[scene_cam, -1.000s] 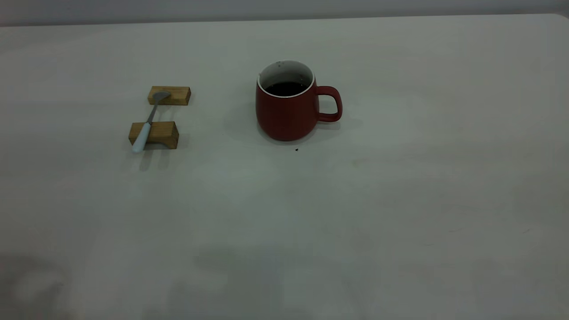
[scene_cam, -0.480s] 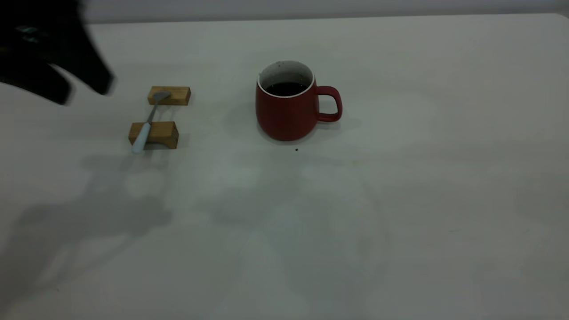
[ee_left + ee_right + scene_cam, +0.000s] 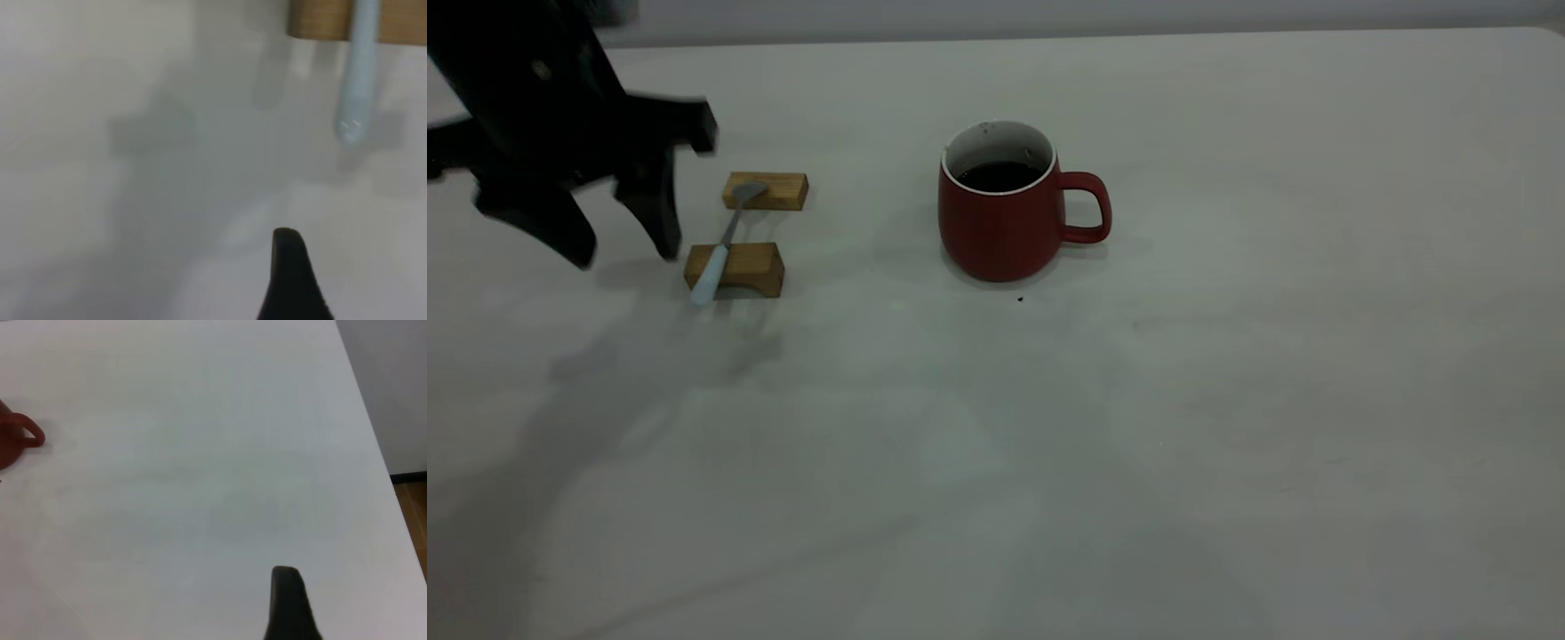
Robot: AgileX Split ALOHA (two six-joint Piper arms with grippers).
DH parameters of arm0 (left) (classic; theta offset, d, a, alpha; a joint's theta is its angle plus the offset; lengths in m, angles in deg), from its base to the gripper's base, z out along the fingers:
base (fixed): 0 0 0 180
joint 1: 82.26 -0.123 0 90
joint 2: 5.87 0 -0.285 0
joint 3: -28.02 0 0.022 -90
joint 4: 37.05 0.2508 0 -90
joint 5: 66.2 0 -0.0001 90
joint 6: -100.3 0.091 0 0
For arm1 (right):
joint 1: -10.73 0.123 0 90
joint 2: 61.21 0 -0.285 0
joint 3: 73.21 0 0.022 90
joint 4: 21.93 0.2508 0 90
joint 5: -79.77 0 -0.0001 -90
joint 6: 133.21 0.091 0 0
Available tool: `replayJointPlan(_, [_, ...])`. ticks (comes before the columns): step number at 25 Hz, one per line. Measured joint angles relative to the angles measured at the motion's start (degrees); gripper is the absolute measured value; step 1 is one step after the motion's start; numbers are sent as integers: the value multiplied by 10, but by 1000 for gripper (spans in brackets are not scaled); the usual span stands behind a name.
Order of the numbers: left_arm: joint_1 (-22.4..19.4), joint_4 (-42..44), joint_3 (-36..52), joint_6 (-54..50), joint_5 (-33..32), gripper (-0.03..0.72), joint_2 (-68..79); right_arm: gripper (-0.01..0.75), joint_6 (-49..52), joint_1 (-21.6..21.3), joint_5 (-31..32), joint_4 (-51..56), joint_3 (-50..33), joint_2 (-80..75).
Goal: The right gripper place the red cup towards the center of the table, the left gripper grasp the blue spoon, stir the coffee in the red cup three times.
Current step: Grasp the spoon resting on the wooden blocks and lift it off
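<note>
My left gripper is going to grab the blue spoon by its pale handle (image 3: 710,274) next, to stir the coffee in the red cup (image 3: 1000,227).
The red cup (image 3: 1000,227) stands upright near the middle of the table (image 3: 1227,400), handle to the right, with dark coffee (image 3: 1000,176) inside. The blue spoon (image 3: 725,238) lies across two wooden blocks, its pale handle (image 3: 357,80) overhanging the nearer block (image 3: 738,267) and its bowl resting on the farther block (image 3: 769,190). My left gripper (image 3: 627,256) hovers open just left of the spoon, touching nothing. My right gripper (image 3: 288,603) is outside the exterior view; its wrist view shows the cup's handle (image 3: 27,433) far off.
A tiny dark speck (image 3: 1020,300) lies just in front of the cup. The table's right edge (image 3: 373,440) runs near my right arm, with floor beyond it. Bare tabletop stretches in front of the cup and to its right.
My left arm has come into view from the upper left, dropping down and to the right until it is beside the spoon. The cup and spoon have not moved.
</note>
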Motion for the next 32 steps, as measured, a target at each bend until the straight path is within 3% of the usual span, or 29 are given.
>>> replayJointPlan(23, [0, 1, -136, 19, 2, 553, 172, 547, 0, 0, 0, 0, 0, 0])
replayJointPlan(27, [0, 1, -140, 19, 2, 500, 181, 547, 0, 0, 0, 0, 0, 0])
replayJointPlan(32, [0, 1, -140, 19, 1, 340, 186, 547, 0, 0, 0, 0, 0, 0])
